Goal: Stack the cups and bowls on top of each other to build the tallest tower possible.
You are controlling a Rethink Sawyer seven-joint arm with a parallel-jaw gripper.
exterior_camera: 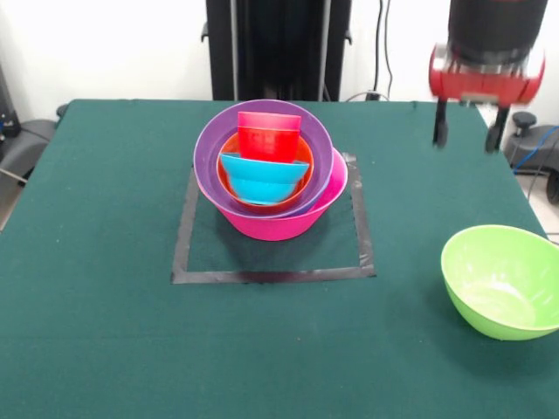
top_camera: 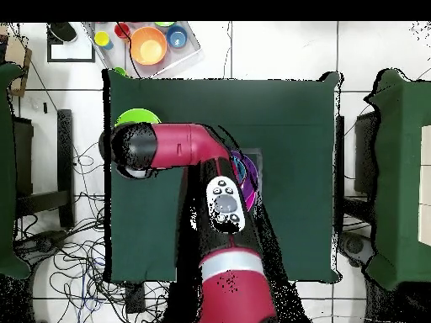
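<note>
The large lime green bowl (exterior_camera: 502, 279) should go on top of the tower of cups and bowls, so my gripper should grip it by its rim next.
The tower (exterior_camera: 266, 179) stands mid-table: a big pink bowl (exterior_camera: 279, 223) at the base, a purple bowl (exterior_camera: 210, 153) in it, then an orange bowl (exterior_camera: 225, 179), a blue bowl (exterior_camera: 262, 179) and a red cup (exterior_camera: 268, 135) leaning at the back. A large lime green bowl (exterior_camera: 502, 279) sits alone, upright, near the front right. My gripper (exterior_camera: 468, 138) hangs open and empty above the far right of the table, well clear of both. From overhead my arm (top_camera: 181, 147) covers most of the tower; only a purple and pink sliver (top_camera: 246, 172) and the green bowl's rim (top_camera: 135, 116) show.
A black tape square (exterior_camera: 183, 253) frames the tower on the green cloth. Overhead, a tray (top_camera: 189, 52) beside the table holds an orange bowl (top_camera: 149, 45), a blue bowl (top_camera: 177, 37) and other small pieces. Cables lie on the floor around the table.
</note>
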